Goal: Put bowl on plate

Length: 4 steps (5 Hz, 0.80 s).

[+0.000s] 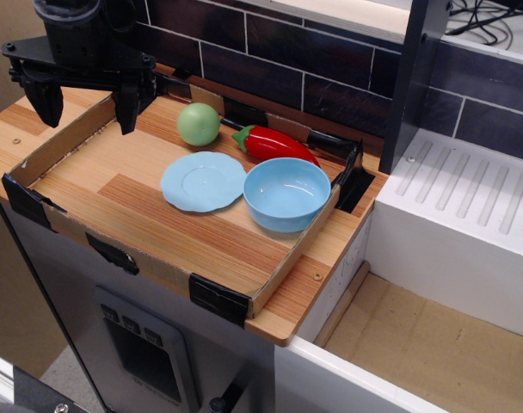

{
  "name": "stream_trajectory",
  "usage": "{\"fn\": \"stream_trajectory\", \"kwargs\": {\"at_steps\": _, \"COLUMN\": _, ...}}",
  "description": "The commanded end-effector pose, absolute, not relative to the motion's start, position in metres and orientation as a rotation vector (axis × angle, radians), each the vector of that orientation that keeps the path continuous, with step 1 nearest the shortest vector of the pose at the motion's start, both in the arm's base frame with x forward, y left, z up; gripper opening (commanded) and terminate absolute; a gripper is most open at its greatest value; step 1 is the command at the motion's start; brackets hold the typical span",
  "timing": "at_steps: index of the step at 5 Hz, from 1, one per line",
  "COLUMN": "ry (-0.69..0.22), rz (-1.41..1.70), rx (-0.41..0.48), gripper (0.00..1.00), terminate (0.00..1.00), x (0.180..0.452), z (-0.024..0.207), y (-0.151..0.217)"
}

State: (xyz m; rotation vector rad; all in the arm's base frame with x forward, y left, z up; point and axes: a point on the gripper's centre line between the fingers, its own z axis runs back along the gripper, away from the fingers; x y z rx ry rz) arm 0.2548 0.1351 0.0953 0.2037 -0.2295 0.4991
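I need to put the bowl on the plate [203, 181], so next I need to take hold of the light-blue bowl's rim [247, 186] with my gripper.
The light-blue bowl [286, 194] stands upright at the right end of the wooden tray, against the tray's right wall. The flat light-blue plate [203, 181] lies just left of it, their rims touching or nearly so. My gripper [88, 107] hangs at the upper left, above the tray's far left corner, well away from both. Its two dark fingers [129, 107] point down and are spread apart with nothing between them.
A green ball [199, 124] and a red pepper [274, 144] lie behind the plate and bowl. A low cardboard wall [158, 268] rims the tray. A white sink [451, 258] sits to the right, with a dark post [414, 82] and a tiled wall behind.
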Motion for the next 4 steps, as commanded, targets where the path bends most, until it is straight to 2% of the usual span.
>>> {"fn": "stream_trajectory", "kwargs": {"at_steps": 1, "ry": -0.23, "rz": 0.499, "rx": 0.204, "gripper": 1.0, "terminate": 0.0, "x": 0.255, "z": 0.095, "y": 0.135}}
{"fn": "stream_trajectory", "kwargs": {"at_steps": 2, "ry": -0.192, "rz": 0.511, "rx": 0.196, "gripper": 1.0, "terminate": 0.0, "x": 0.262, "z": 0.089, "y": 0.118}}
{"fn": "stream_trajectory", "kwargs": {"at_steps": 4, "ry": -0.209, "rz": 0.531, "rx": 0.146, "gripper": 1.0, "terminate": 0.0, "x": 0.274, "z": 0.081, "y": 0.077}}
